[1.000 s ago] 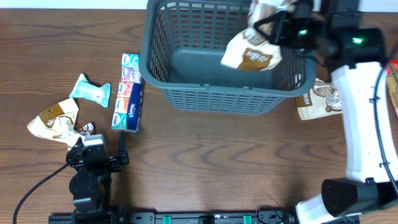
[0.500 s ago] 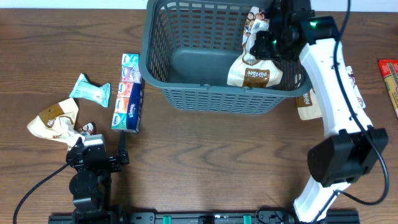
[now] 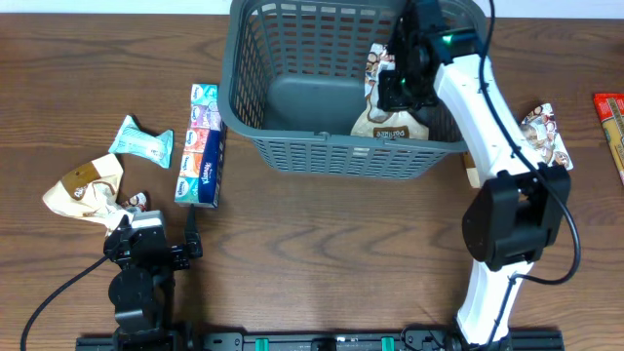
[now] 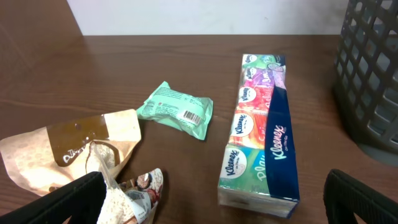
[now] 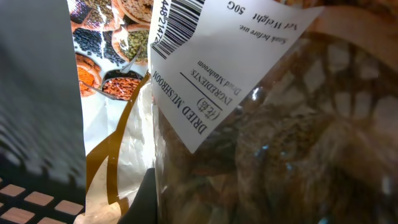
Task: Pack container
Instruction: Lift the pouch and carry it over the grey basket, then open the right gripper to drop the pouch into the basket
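The packet hangs within the basket's sides and would end inside, so my right gripper should open.
The container (image 3: 331,146), a dark grey lattice basket, stands at the back middle of the table; its wall (image 4: 373,68) shows at the right of the left wrist view. My right gripper (image 3: 398,86) reaches down inside it, shut on a brown-and-white packet of dried mushrooms (image 3: 392,122) that hangs near the right front wall. In the right wrist view that packet (image 5: 261,124) fills the frame beside one black finger (image 5: 146,199); the other is hidden. My left gripper (image 3: 156,244) rests open at the front left, with nothing between its fingers (image 4: 68,199).
On the left lie a long Kleenex tissue pack (image 3: 202,144) (image 4: 261,130), a small green packet (image 3: 141,141) (image 4: 177,111) and a brown-and-white packet (image 3: 88,190) (image 4: 74,149). Right of the basket lies another printed packet (image 3: 541,127), and a red packet (image 3: 612,117) sits at the right edge.
My right arm has swung left and lowered the mushroom packet deeper into the basket. The packet on the table right of the basket is still partly covered by the arm. The left arm has not moved.
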`<state>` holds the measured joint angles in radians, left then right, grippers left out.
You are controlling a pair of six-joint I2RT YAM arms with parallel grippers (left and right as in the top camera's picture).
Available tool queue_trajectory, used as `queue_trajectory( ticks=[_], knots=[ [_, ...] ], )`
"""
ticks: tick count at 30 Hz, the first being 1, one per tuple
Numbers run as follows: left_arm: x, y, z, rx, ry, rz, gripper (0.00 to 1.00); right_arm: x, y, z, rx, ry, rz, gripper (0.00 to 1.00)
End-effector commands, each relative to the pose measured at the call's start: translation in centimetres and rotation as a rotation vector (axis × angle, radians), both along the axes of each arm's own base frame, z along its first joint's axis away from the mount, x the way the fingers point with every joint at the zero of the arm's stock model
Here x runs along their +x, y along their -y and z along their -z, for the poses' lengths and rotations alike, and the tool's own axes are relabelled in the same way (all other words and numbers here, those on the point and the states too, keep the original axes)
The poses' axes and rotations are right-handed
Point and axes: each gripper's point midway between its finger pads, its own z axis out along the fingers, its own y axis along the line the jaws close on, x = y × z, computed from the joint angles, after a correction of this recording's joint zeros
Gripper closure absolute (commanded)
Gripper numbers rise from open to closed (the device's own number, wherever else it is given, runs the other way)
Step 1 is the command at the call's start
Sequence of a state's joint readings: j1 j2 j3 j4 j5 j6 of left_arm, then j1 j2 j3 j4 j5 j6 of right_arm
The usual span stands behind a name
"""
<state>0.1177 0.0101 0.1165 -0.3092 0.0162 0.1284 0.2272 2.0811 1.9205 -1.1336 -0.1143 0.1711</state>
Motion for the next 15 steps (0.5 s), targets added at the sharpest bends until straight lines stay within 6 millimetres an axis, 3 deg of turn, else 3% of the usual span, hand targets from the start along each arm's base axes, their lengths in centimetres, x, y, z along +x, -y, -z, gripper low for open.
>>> queue_trajectory(
  ticks=[1,4,15],
  knots=[
    [-0.15,0.01,1.15,-0.004,-0.031,0.001,0.01,-0.01,-0.26,0.09,-0.016,0.006,-0.022,0.94],
    [-0.15,0.01,1.15,-0.004,-0.031,0.001,0.01,-0.03,-0.24,0.11,-0.017,0.004,-0.021,0.89],
    [-0.15,0.01,1.15,-0.004,-0.031,0.001,0.01,-0.31,-0.17,0.19,-0.019,-0.008,-0.021,0.18]
  ],
)
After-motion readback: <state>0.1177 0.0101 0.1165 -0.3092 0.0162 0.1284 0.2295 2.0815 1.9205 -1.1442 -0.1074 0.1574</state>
